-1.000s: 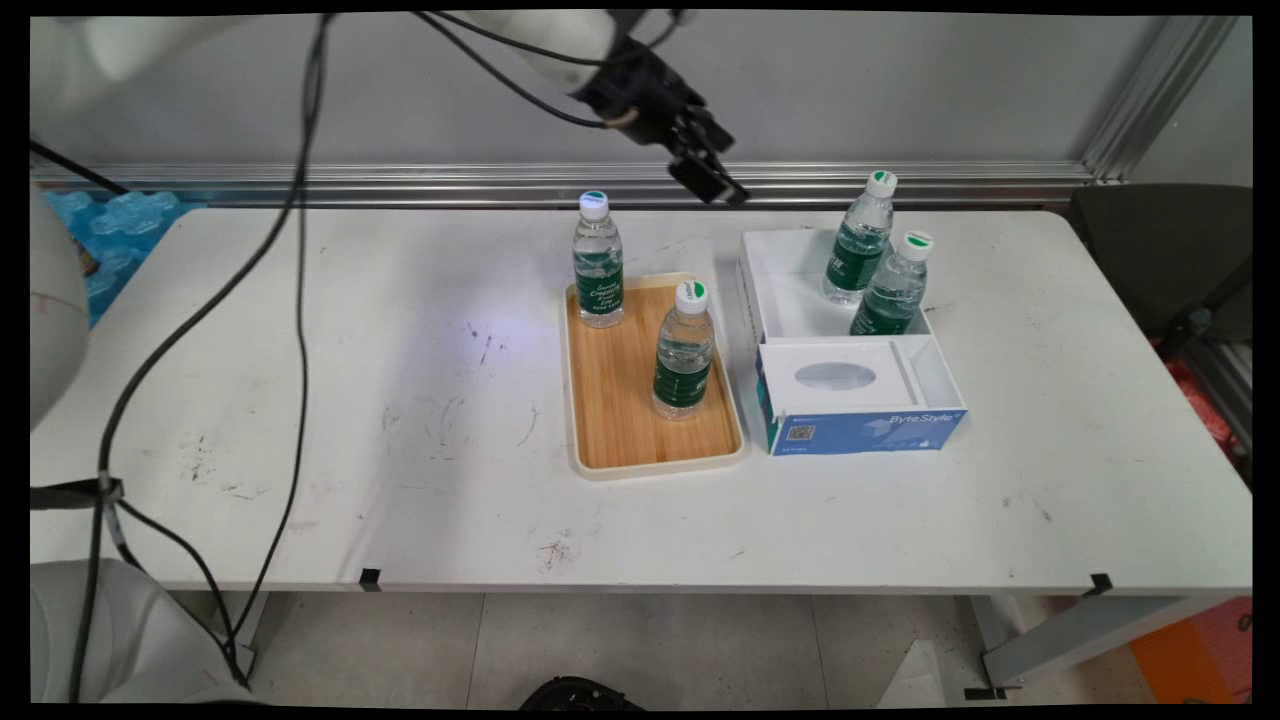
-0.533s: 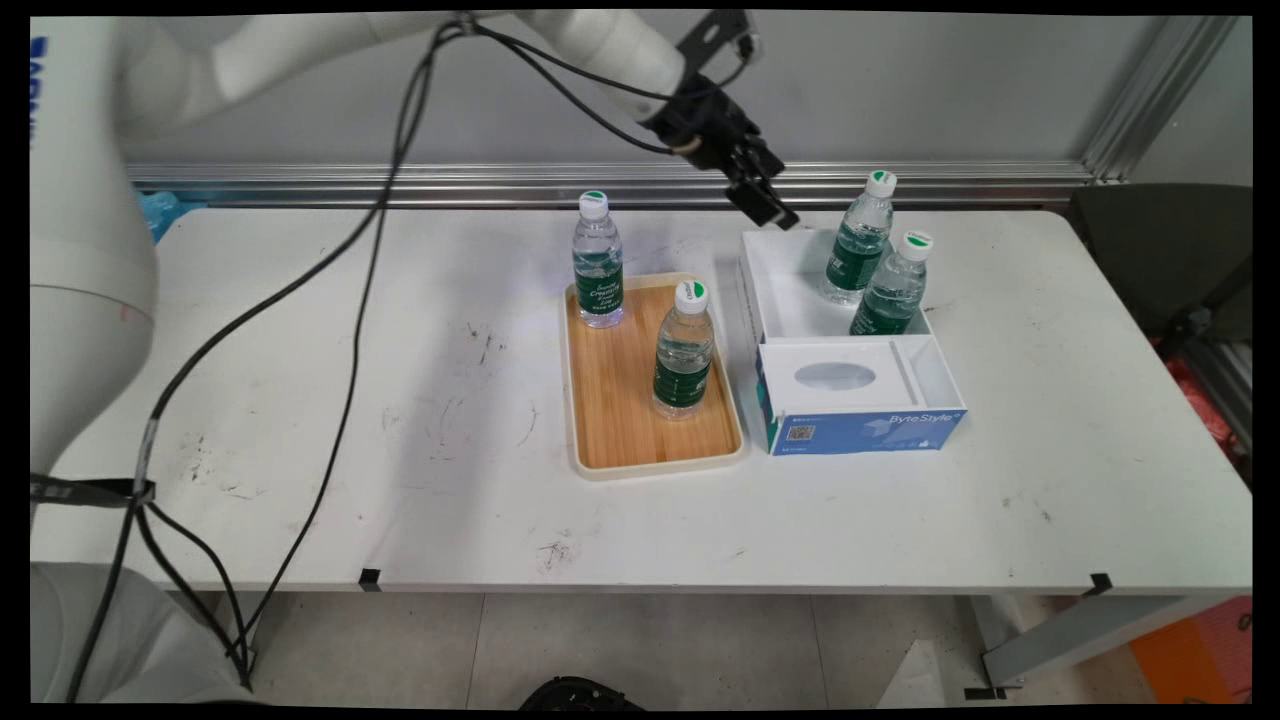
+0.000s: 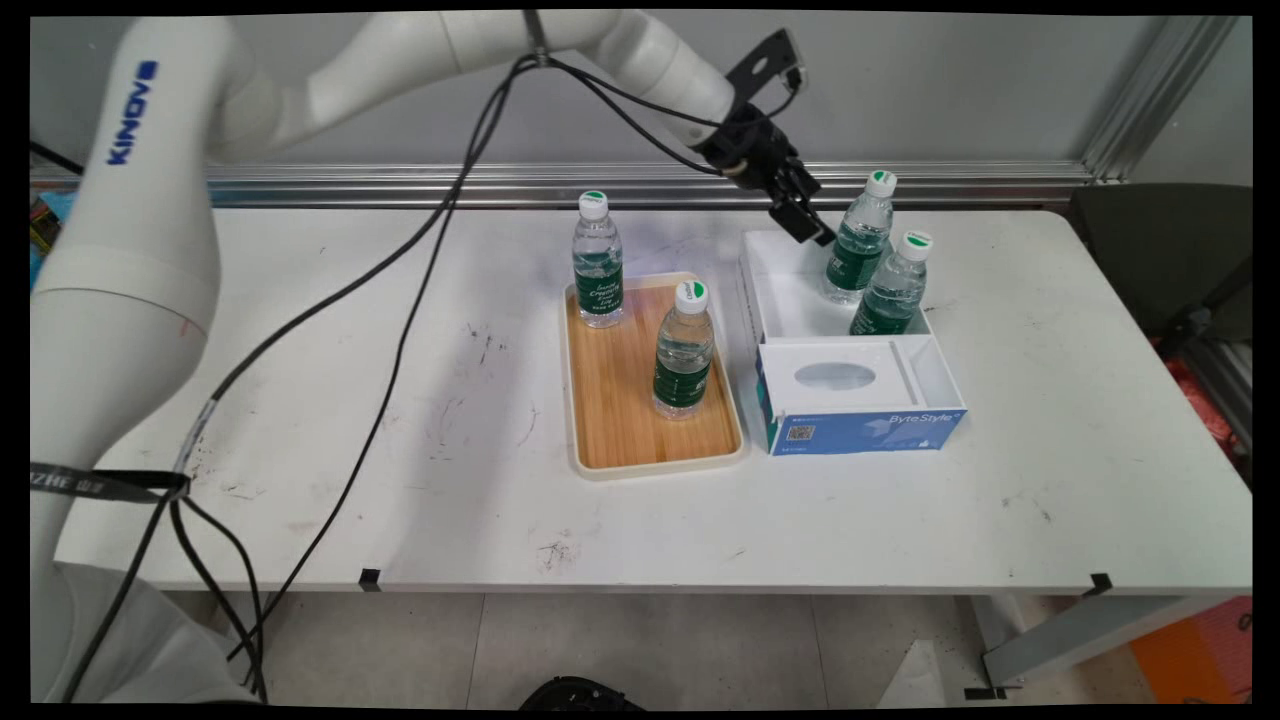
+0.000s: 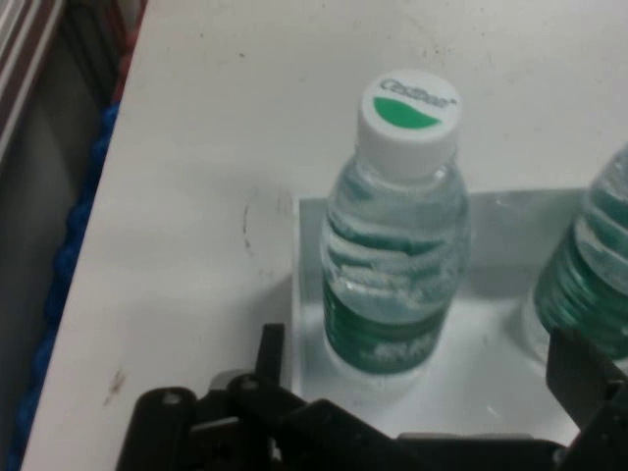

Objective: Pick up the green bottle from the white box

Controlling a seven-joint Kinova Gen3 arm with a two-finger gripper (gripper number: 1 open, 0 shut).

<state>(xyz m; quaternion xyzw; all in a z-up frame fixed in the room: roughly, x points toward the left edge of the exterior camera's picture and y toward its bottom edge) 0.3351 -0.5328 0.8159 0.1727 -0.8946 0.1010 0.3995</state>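
Observation:
The farther water bottle needs to go from the white box to the wooden tray, so my gripper will grab it by its clear body next.
My black gripper hangs open over the far left corner of a white box, just left of the farther of two water bottles standing in it. In the hand view that bottle, clear with a green label and a white cap, stands upright straight ahead inside the box. It lies just ahead of my spread fingers without touching them. The second bottle stands right beside it and shows at the hand view's right edge.
A wooden tray left of the box carries two more upright bottles. A blue and white tissue box abuts the white box's near side. Black cables hang from the arm over the table's left half.
The gripper has travelled right and downward from above the tray's far end to the white box, arriving beside the farther bottle. Nothing on the table moved.

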